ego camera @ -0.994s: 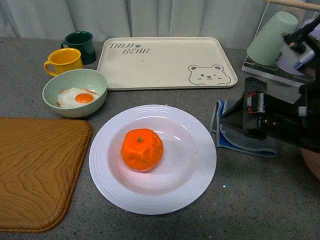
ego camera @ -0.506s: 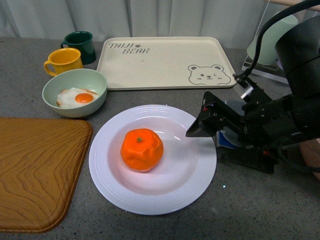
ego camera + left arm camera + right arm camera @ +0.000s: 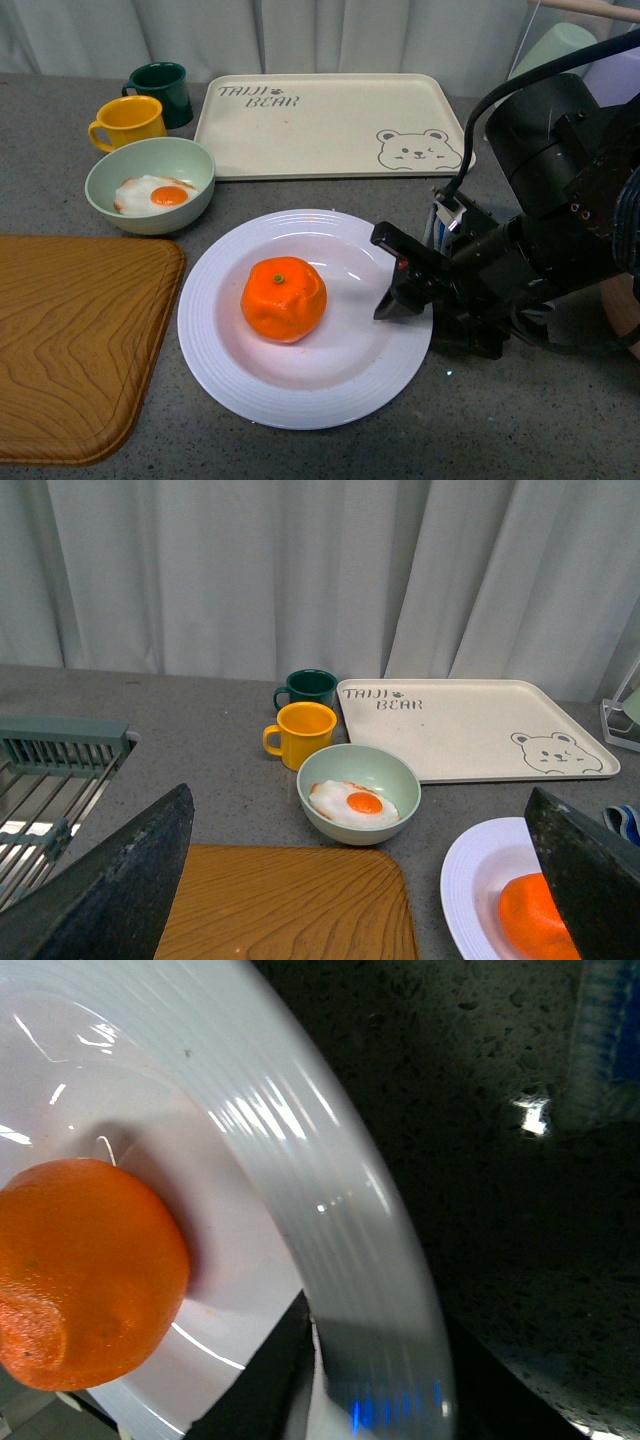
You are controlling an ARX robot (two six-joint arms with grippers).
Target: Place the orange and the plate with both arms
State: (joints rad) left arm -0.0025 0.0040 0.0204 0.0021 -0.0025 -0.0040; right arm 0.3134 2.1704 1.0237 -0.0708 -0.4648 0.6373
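Observation:
The robot needs to set the plate with its orange onto the bear tray, so it should next grab the plate by its rim (image 3: 330,1210) with its right gripper.
The orange (image 3: 283,298) sits in the middle of the white ridged plate (image 3: 215,350) on the grey counter. My right gripper (image 3: 386,277) is closing at the plate's right rim. In the right wrist view (image 3: 380,1330) one finger lies inside over the plate (image 3: 330,1200) and the other outside the rim, with the orange (image 3: 85,1270) apart from them. My left gripper (image 3: 357,800) is open and empty, out of the front view. It is high above the wooden board, with the plate (image 3: 475,880) and the orange (image 3: 530,920) partly behind one finger.
A wooden board (image 3: 70,340) lies left of the plate. A pale green bowl with a fried egg (image 3: 150,185), a yellow mug (image 3: 125,122), a dark green mug (image 3: 160,90) and the beige bear tray (image 3: 330,125) stand behind it. A blue-grey cloth (image 3: 438,225) lies under the right arm.
My right arm has swung left and down from the right edge, and its closing gripper now sits at the plate's right rim. The orange and plate have not moved.

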